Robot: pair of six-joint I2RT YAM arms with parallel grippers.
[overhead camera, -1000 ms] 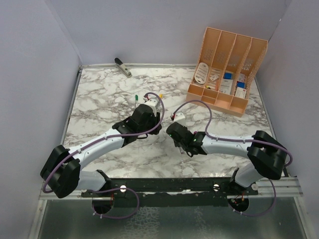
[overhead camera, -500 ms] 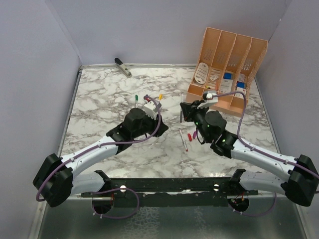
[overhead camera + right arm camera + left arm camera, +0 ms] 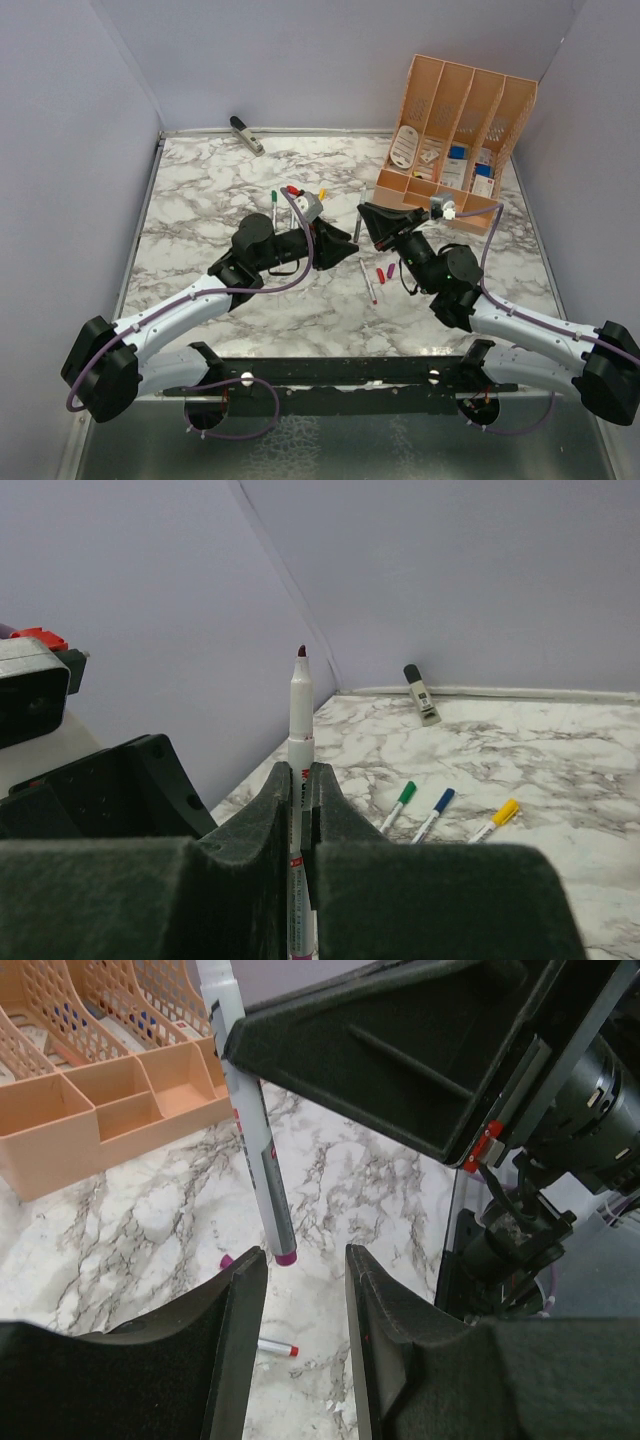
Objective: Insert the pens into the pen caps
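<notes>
My left gripper grabs the silver pen (image 3: 301,715) by its magenta end (image 3: 301,943) next, tip up, since that leaves the dark tip free for the magenta cap.
My right gripper (image 3: 367,214) (image 3: 301,780) is shut on a silver pen (image 3: 301,715) and holds it upright above the table, dark tip up, magenta end (image 3: 285,1256) down. My left gripper (image 3: 350,246) (image 3: 305,1295) is open and empty, its jaws pointing at that pen from just left of it. On the marble lie a red-tipped pen (image 3: 368,283) (image 3: 277,1346), a red cap (image 3: 380,273) and a magenta cap (image 3: 391,269) (image 3: 226,1260). Three pens with green (image 3: 403,795), blue (image 3: 438,802) and yellow (image 3: 500,815) ends lie further back.
An orange desk organiser (image 3: 455,140) (image 3: 110,1110) with small items stands at the back right. A grey-black stapler-like object (image 3: 246,134) (image 3: 420,692) lies at the back left by the wall. Lilac walls close in the table on three sides.
</notes>
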